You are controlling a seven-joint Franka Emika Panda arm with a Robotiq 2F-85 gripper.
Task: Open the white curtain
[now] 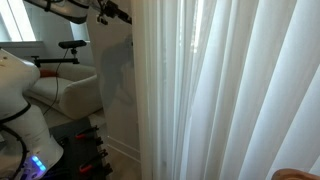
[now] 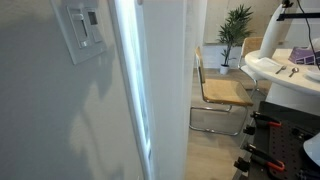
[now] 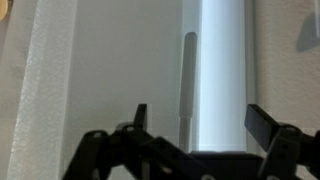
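I need to grab the white curtain next by the slim upright handle [image 3: 187,75] at its edge, with my gripper's fingers on either side, to draw the curtain open.
The white curtain [image 1: 230,90] hangs in many vertical pleats and fills the right two thirds of an exterior view, from the top to the floor. My gripper [image 1: 118,13] is high at the top left of that view, just left of the curtain's edge and apart from it. In the wrist view my gripper [image 3: 200,125] is open and empty. Its two black fingers frame a bright white vertical pane [image 3: 222,70] with a slim upright handle [image 3: 187,75] beside it. I cannot tell whether the curtain shows in the wrist view.
The robot's white base [image 1: 20,100] stands at the left, with a white armchair [image 1: 70,88] behind it. A grey wall [image 2: 50,100] carries a switch plate [image 2: 85,25]. A wooden chair [image 2: 222,95], a plant [image 2: 237,25] and black equipment [image 2: 275,140] stand on the floor.
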